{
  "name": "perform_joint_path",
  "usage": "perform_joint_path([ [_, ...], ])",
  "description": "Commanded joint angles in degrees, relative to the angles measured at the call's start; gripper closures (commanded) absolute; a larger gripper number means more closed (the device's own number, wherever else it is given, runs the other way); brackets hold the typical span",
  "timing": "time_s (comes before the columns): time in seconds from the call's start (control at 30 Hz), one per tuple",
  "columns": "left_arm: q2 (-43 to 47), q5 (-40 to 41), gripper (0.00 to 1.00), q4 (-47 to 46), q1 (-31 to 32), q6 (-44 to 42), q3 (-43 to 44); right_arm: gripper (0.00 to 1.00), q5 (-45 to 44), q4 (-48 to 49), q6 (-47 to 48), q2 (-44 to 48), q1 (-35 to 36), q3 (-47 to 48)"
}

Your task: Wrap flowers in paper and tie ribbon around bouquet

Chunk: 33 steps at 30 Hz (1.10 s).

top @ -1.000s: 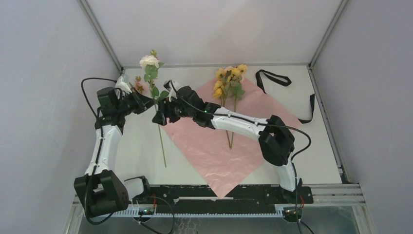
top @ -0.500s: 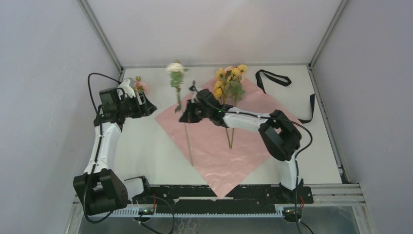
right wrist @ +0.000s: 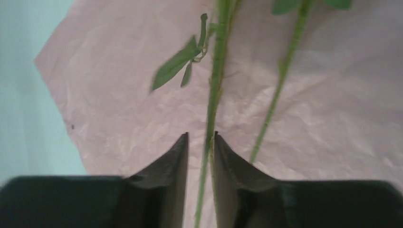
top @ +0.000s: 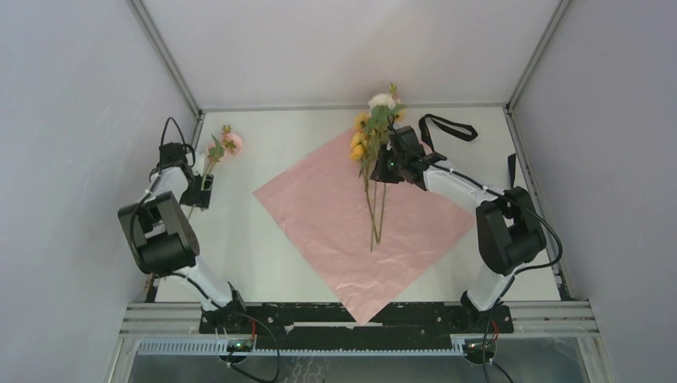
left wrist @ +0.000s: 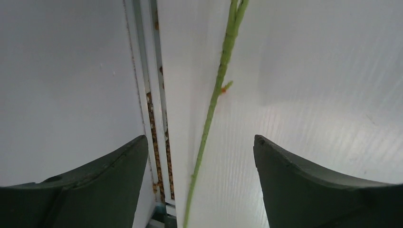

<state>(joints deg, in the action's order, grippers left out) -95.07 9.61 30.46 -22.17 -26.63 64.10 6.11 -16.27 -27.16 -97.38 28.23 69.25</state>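
My left gripper grabs the pink flower by its bare green stem (top: 204, 175) (left wrist: 219, 90) next, so the blossoms stay free to join the bouquet uncrushed.
The pink paper (top: 335, 231) lies flat as a diamond mid-table. On its far corner lie yellow flowers (top: 361, 142); a cream flower (top: 382, 101) lies beside them. My right gripper (top: 383, 166) straddles the cream flower's stem (right wrist: 215, 80); in the wrist view the gripper (right wrist: 201, 134) is open only a little, with a sliver of gap beside the stem. A pink flower (top: 229, 142) lies at the far left. My left gripper (top: 199, 190) (left wrist: 199, 140) is wide open over that flower's stem (left wrist: 216, 90), which rests on the table. The black ribbon (top: 447, 126) lies at the back right.
A metal rail and gap (left wrist: 154, 109) run along the table's left edge, right beside the left gripper. A second stem (right wrist: 280, 76) lies on the paper just right of the right gripper. The ribbon trails along the right edge (top: 511, 179).
The right gripper carried the cream flower from the left onto the paper beside the yellow ones, then loosened its jaws. The left gripper opened and drew back to the left edge over the pink flower's stem.
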Motion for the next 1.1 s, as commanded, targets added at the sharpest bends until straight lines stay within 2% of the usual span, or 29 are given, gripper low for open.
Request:
perform_joint_path([
  [0.0, -4.74, 3.22, 0.15, -1.51, 0.32, -2.9, 6.72, 0.6, 0.34, -4.82, 3.61, -1.64, -2.42, 0.21],
  [0.07, -7.01, 2.73, 0.16, -2.37, 0.33, -2.07, 8.77, 0.54, -0.73, -7.72, 5.24, -1.88, -2.76, 1.45],
  [0.17, -11.74, 1.78, 0.2, -0.5, 0.29, -0.55, 13.66, 0.49, -2.04, -12.24, 7.65, -1.59, -2.71, 3.38],
  [0.27, -16.76, 1.22, 0.29, 3.13, 0.3, 1.73, 18.0, 0.48, -2.77, -14.89, 8.22, -0.11, -2.21, 3.52],
  [0.4, -20.17, 0.17, 0.38, 4.43, 0.38, 4.65, 19.31, 0.47, -4.67, -17.33, 8.68, 2.48, -0.39, 3.52],
  [0.5, -21.66, -1.9, 0.58, 5.99, 0.37, 5.49, 19.78, 0.46, -3.86, -17.99, 9.09, 5.11, 1.25, 3.52],
  [0.6, -23.2, -1.98, 0.91, 7.6, 0.28, 6.87, 20.93, 0.45, -3.08, -18.14, 10.08, 7.18, 3.36, 3.52],
  [0.63, -23.31, -2.12, 0.99, 7.92, 0.29, 7.32, 21.17, 0.45, -3.34, -18.22, 10.42, 7.69, 4.2, 3.53],
  [0.73, -21.41, -3.37, 1.0, 7.93, -0.11, 9.54, 21.19, 0.44, -3.88, -18.33, 11.05, 8.86, 6.41, 3.53],
  [0.9, -11.89, -14.21, 1.0, 9.58, -1.79, 16.93, 20.87, 0.44, -2.86, -18.57, 10.71, 11.59, 8.72, 3.52],
  [0.97, -5.99, -19.73, 1.0, 10.51, -1.73, 20.04, 20.38, 0.44, -1.93, -17.22, 11.28, 12.93, 10.36, 3.52],
  [1.07, 3.53, -33.69, 1.0, 9.83, -1.73, 26.99, 18.21, 0.41, 1.1, -13.42, 12.22, 15.02, 13.79, 3.52],
])
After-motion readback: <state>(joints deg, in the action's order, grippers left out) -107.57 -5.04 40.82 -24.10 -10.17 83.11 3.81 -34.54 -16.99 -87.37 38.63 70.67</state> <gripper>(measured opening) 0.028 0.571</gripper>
